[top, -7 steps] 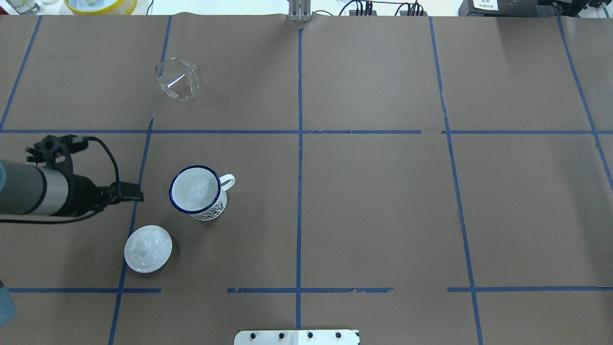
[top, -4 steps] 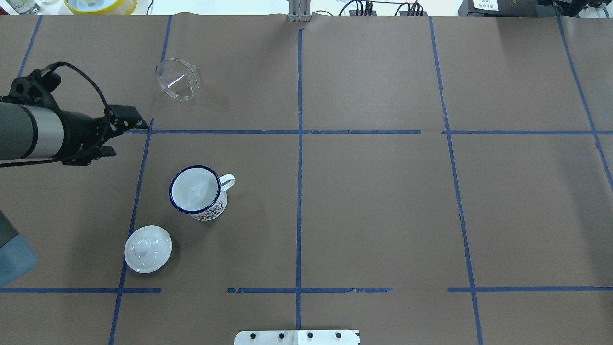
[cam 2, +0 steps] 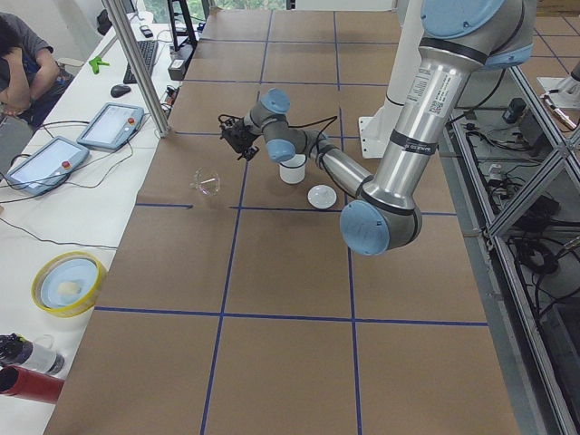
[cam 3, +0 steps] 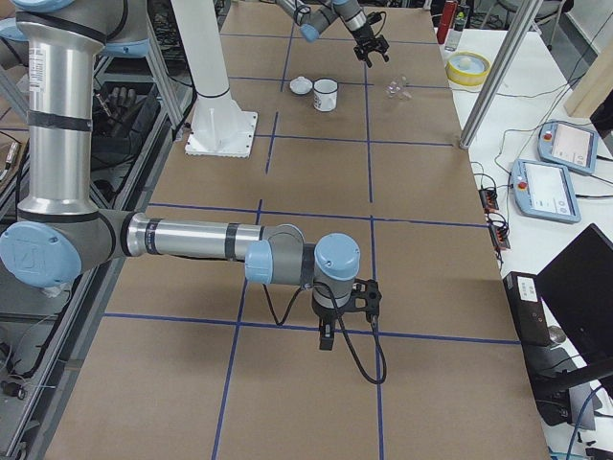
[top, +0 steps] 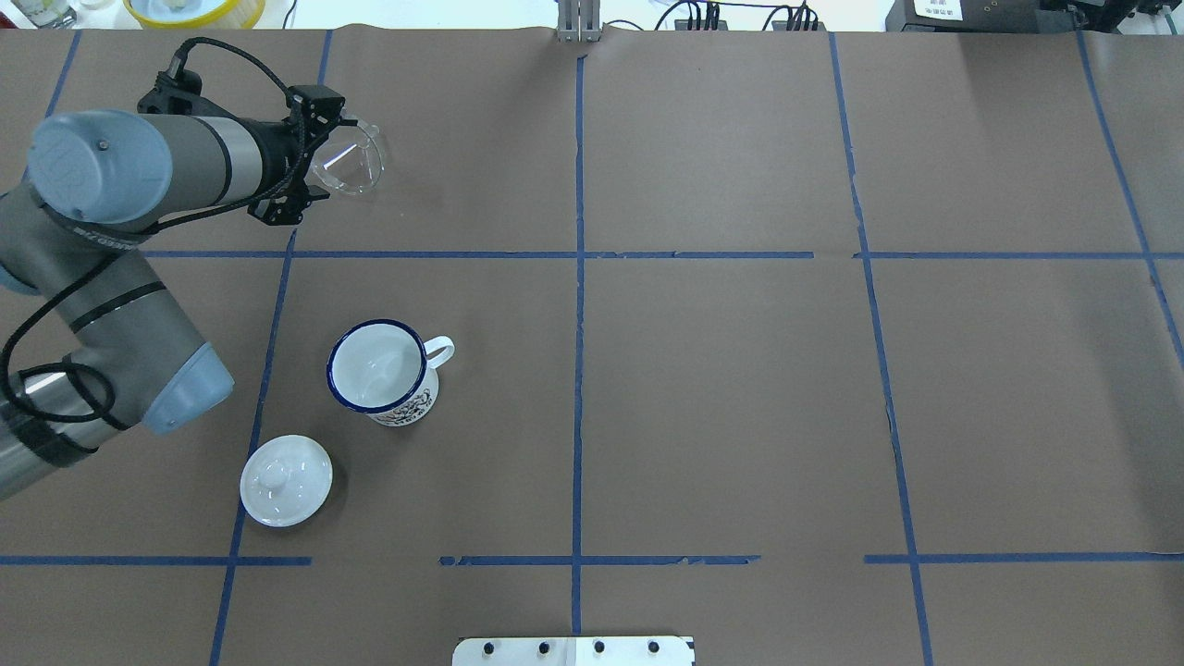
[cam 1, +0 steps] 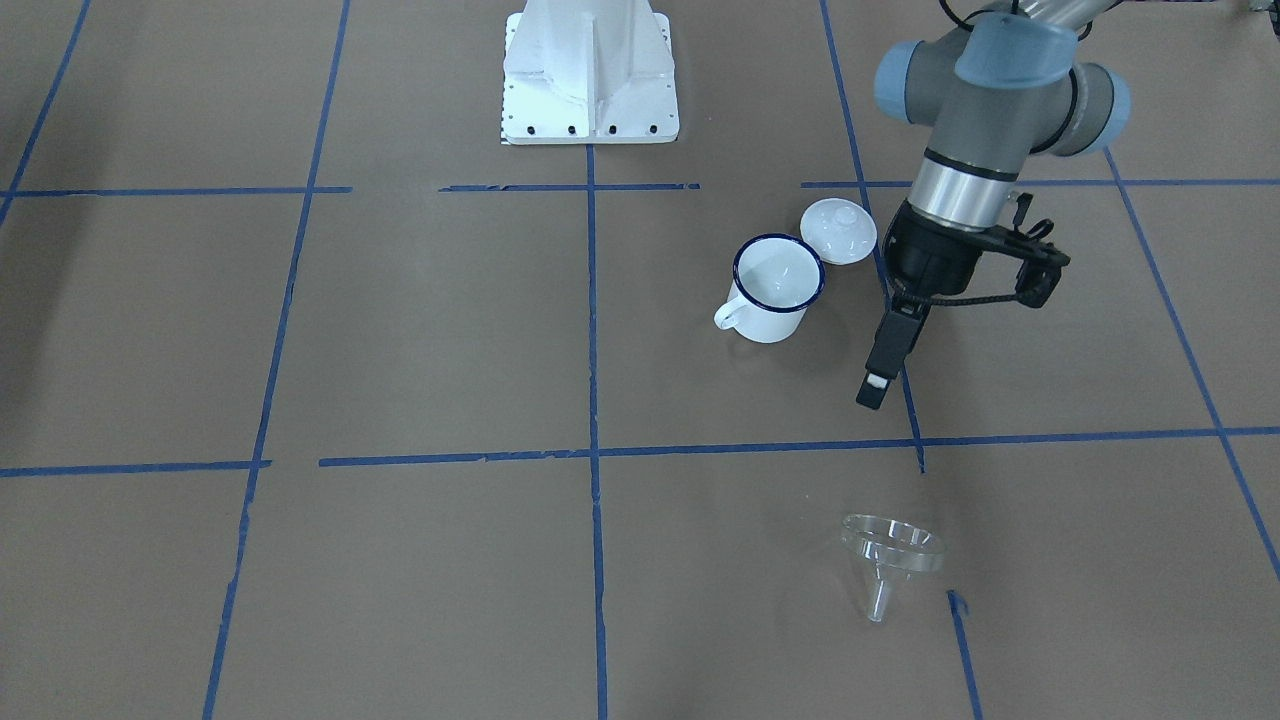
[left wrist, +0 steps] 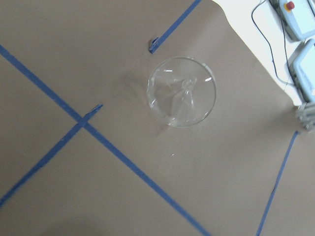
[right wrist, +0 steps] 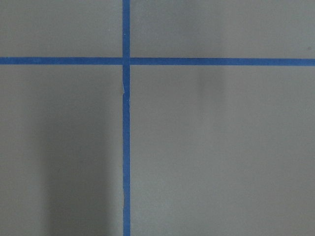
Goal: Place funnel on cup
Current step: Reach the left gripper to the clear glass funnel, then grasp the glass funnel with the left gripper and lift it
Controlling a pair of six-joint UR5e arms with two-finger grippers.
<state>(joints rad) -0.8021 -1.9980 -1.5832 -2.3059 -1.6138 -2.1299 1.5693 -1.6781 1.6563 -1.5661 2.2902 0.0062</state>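
Observation:
The clear funnel should go on the cup [cam 1: 774, 288], so my left gripper should grab the funnel by its wide rim [cam 1: 891, 520] next.
The clear funnel [top: 344, 155] lies tilted on its side on the brown paper at the far left, empty. It also shows in the front view [cam 1: 890, 548] and the left wrist view [left wrist: 182, 91]. The white cup [top: 377, 370] with a dark blue rim stands upright nearer the robot, handle to the right, also in the front view [cam 1: 778, 285]. My left gripper [top: 303, 155] points down, high over the funnel's left edge, open and empty; one finger [cam 1: 882, 350] shows in the front view. My right gripper [cam 3: 326, 337] hangs high over the paper far from both, open and empty.
A round white knobbed lid [top: 286, 480] lies near the cup on the robot's side. A yellow bowl [top: 194, 9] sits beyond the far left edge. A metal post [top: 578, 23] stands at the far middle edge. The robot's white base [cam 1: 590, 70] is at the near edge.
My left arm has swung away from beside the cup toward the far side and now hangs over the funnel. The funnel, cup and lid have not moved.

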